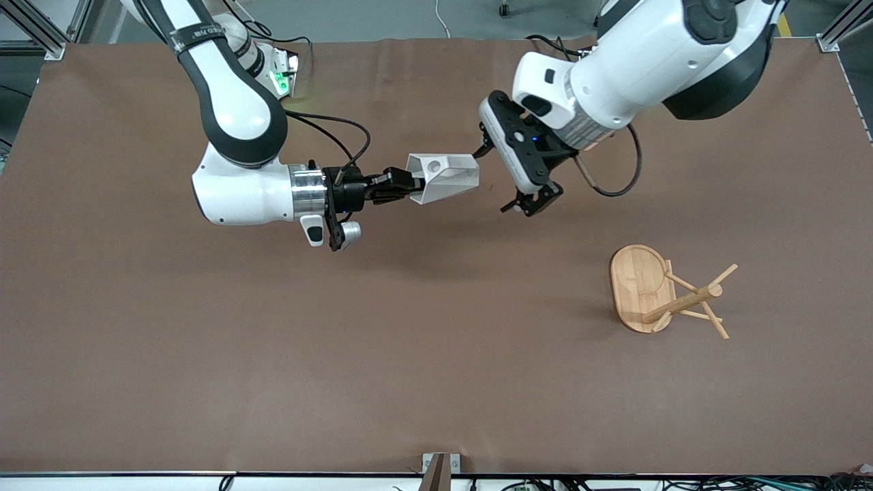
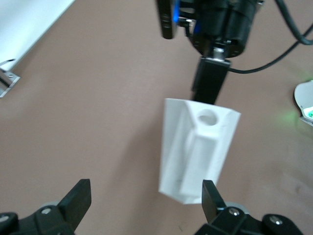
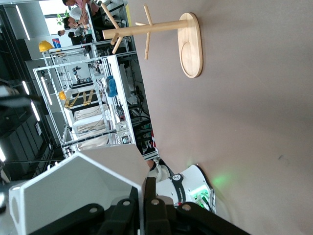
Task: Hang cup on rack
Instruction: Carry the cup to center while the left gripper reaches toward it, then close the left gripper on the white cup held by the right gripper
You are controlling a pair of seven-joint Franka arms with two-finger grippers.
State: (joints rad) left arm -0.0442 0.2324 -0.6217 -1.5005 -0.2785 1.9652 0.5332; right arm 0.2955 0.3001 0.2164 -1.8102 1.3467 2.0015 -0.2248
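My left gripper is to grab the cup by its narrow end (image 1: 470, 175) next. This leaves the cup's side with the round hole (image 1: 434, 166) free for hanging on the rack.
The white faceted cup (image 1: 443, 179) hangs in the air over the middle of the table, lying sideways, its tab with the round hole facing up. My right gripper (image 1: 408, 185) is shut on the cup's wall at its rim; in the right wrist view the fingers (image 3: 146, 188) pinch the cup (image 3: 78, 191). My left gripper (image 1: 508, 176) is open just beside the cup's narrow end, not touching it. In the left wrist view the cup (image 2: 198, 149) lies ahead of my open left gripper (image 2: 144, 200). The bamboo rack (image 1: 672, 293) stands upright toward the left arm's end, also in the right wrist view (image 3: 146, 32).
A white device with a green light (image 1: 283, 71) sits at the table's edge by the right arm's base. Brown table surface (image 1: 409, 354) spreads around the rack. Metal frame posts (image 1: 829, 41) stand at the table's corners.
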